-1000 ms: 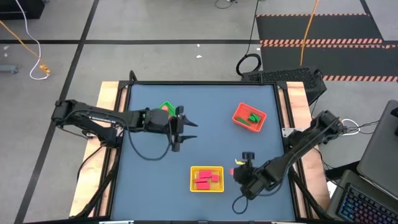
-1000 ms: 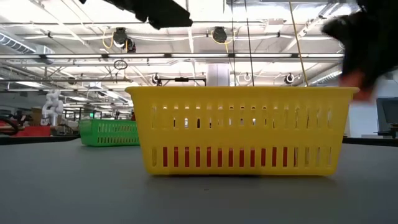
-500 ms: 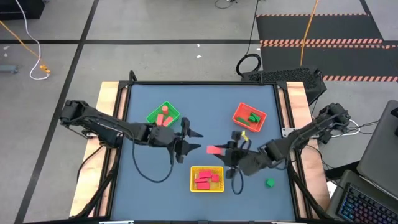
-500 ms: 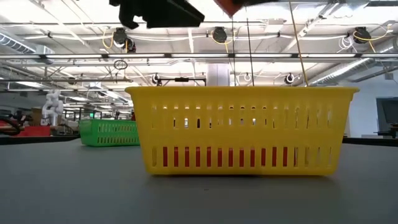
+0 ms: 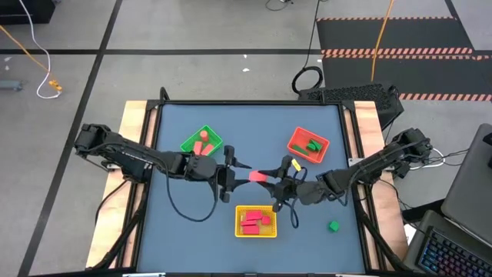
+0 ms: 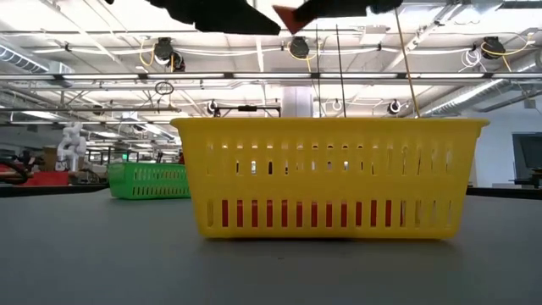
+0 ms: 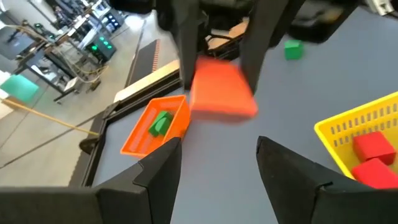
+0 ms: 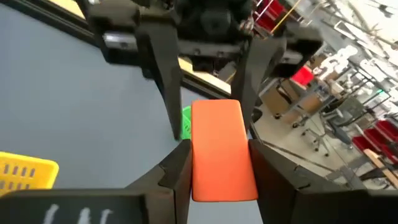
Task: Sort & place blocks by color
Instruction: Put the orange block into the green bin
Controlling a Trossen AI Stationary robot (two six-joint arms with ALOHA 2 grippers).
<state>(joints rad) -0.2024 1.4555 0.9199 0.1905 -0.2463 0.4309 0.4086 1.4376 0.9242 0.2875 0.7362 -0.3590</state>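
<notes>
The left gripper grabs the salmon pink block (image 5: pixel 257 176) next by the end sticking out of my right gripper, to sort it into the green tray (image 5: pixel 213 137).
A salmon pink block (image 5: pixel 257 176) hangs in the air over the table's middle, held by my right gripper (image 5: pixel 265 178), which is shut on it. My left gripper (image 5: pixel 237 175) faces it from the table's left, open. Its fingers (image 8: pixel 166 87) stand on either side of the block's far end (image 8: pixel 214 112); I cannot tell whether they touch. In the left wrist view the block (image 7: pixel 221 92) floats beyond my open left gripper (image 7: pixel 217 165). A green block (image 5: pixel 333 226) lies flat on the table at the near right. Red blocks (image 5: pixel 254 220) lie in the yellow tray (image 5: pixel 272 231). My right gripper pinches the salmon block between its two fingers (image 8: pixel 177 169), which lie on its long sides (image 8: pixel 221 168). The fingers come level from the table's right and run along the block. The block is lifted clear, and its free end points toward my left gripper.
A green tray (image 5: pixel 213 138) at the far left holds salmon and red pieces. An orange-red tray (image 5: pixel 295 141) at the far right holds green blocks (image 5: pixel 314 145). The yellow tray (image 6: pixel 330 178) stands close below both grippers. Bare blue table lies on the near left.
My right gripper rose from the table's near right beside the yellow tray and swung left toward the table's middle, carrying the salmon block lifted clear. My left gripper moved off the green tray toward the near right and now meets the block.
</notes>
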